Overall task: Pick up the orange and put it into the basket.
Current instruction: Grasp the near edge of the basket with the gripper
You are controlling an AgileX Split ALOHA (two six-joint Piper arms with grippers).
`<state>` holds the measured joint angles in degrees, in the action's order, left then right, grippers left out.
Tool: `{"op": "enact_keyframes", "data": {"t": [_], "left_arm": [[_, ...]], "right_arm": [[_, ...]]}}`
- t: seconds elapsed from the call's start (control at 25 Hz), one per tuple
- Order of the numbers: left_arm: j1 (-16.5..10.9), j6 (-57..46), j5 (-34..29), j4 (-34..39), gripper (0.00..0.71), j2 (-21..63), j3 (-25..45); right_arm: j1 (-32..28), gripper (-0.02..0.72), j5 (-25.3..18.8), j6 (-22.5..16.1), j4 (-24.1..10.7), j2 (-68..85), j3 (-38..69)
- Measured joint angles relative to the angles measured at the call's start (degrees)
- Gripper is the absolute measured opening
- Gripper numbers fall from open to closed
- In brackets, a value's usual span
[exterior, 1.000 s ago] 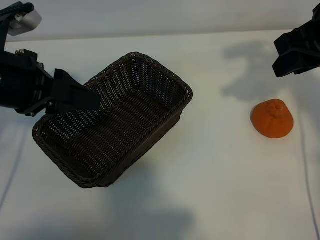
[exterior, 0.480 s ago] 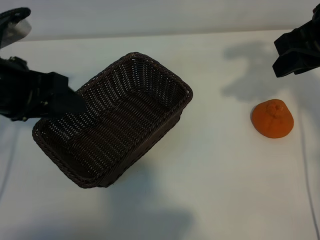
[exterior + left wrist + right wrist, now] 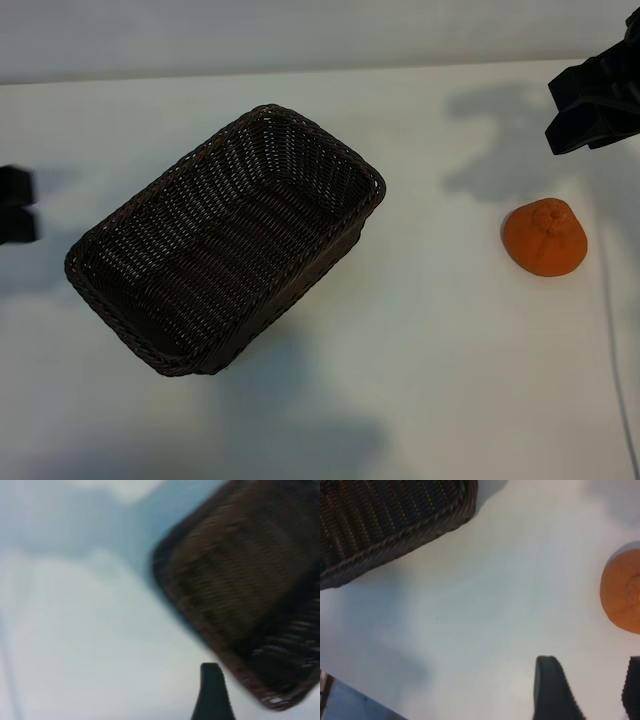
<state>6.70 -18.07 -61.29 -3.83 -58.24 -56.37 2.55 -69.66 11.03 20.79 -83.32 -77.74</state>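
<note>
The left gripper pinches the basket point(image 3: 225, 240) by the thin rim of its end point(image 3: 112, 325) next. The basket is far wider than my open fingers.
The orange point(image 3: 545, 237) lies on the white table at the right, knob up, far from the dark wicker basket point(image 3: 225, 240) that stands empty at centre left. My right gripper point(image 3: 552, 114) hovers behind the orange at the top right, open with nothing between its jaws. In the right wrist view the orange point(image 3: 622, 595) sits ahead of and beside that gripper point(image 3: 591, 662), and a basket corner point(image 3: 385, 520) shows farther off. My left gripper point(image 3: 12, 205) is at the table's left edge, open, clear of the basket. One of its fingers point(image 3: 212, 690) shows beside the basket rim point(image 3: 200, 630).
The white table point(image 3: 430, 350) is bare between basket and orange. A thin shadow line point(image 3: 612, 330) runs down the right side. The table's far edge point(image 3: 320, 70) meets a pale wall. In the right wrist view a table edge point(image 3: 350, 695) shows.
My left arm has pulled away leftward from the basket's rim, almost out of the exterior view. The basket, the orange and my right gripper have stayed put.
</note>
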Motion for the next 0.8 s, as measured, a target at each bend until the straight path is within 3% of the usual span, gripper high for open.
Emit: {"op": "enact_keyframes", "data": {"t": [0.12,0.52,0.64,0.8], "left_arm": [[0.0,-5.3,-2.8,3.8,0.542,2.5,0.0],[0.0,-10.8,-2.4,4.5,0.542,3.4,0.0],[0.0,-11.8,-0.7,4.5,0.542,3.4,1.2],[0.0,-14.6,4.7,4.5,0.542,3.4,7.7]], "right_arm": [[0.0,0.362,0.0,0.0,0.0,0.0,0.0],[0.0,0.362,0.0,0.0,0.0,0.0,0.0],[0.0,0.362,0.0,0.0,0.0,0.0,0.0],[0.0,0.362,0.0,0.0,-0.1,0.0,0.0]]}}
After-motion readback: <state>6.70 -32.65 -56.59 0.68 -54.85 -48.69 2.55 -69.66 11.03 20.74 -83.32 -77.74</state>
